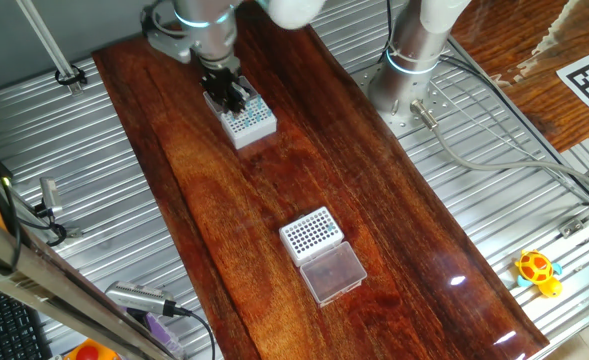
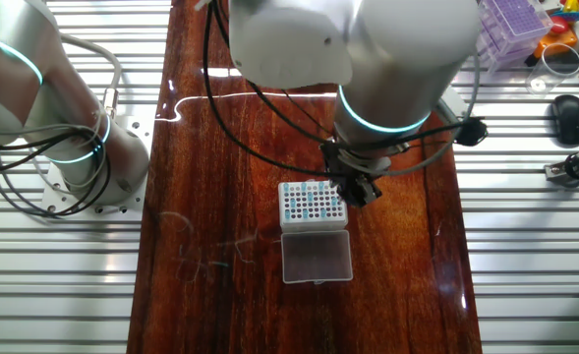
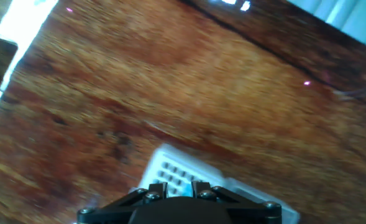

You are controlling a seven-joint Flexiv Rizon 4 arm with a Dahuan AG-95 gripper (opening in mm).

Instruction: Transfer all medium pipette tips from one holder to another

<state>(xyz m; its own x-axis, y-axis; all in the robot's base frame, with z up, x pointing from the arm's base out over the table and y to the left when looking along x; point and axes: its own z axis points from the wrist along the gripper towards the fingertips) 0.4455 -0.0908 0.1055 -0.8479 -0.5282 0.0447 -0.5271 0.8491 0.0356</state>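
My gripper is going to pinch the teal medium pipette tip next by its wide end above the rack, to move the tip into the other holder.
A small white holder [image 1: 248, 122] sits at the far end of the wooden table, its top dotted with teal medium pipette tips [image 1: 251, 113]. The other fixed view shows the same holder [image 2: 312, 206], its tips [image 2: 308, 201] and its frosted lid [image 2: 316, 257] lying beside it. My gripper [image 1: 230, 96] hovers just over one edge of this holder [image 3: 170, 167], also seen as the gripper [image 2: 360, 189]. In the blurred hand view the gripper [image 3: 178, 185] is open, with only the rack top showing between the fingers. Another white rack [image 1: 309, 232] with bold dark holes stands mid-table, its clear lid [image 1: 333, 272] touching it.
My own arm's base [image 1: 409, 70] is bolted to the metal bench beside the wooden board [image 1: 224, 220]. A yellow toy [image 1: 538, 271] and a purple tip box [image 2: 512, 22] lie off the board. Cables [image 1: 494, 150] run across the bench.
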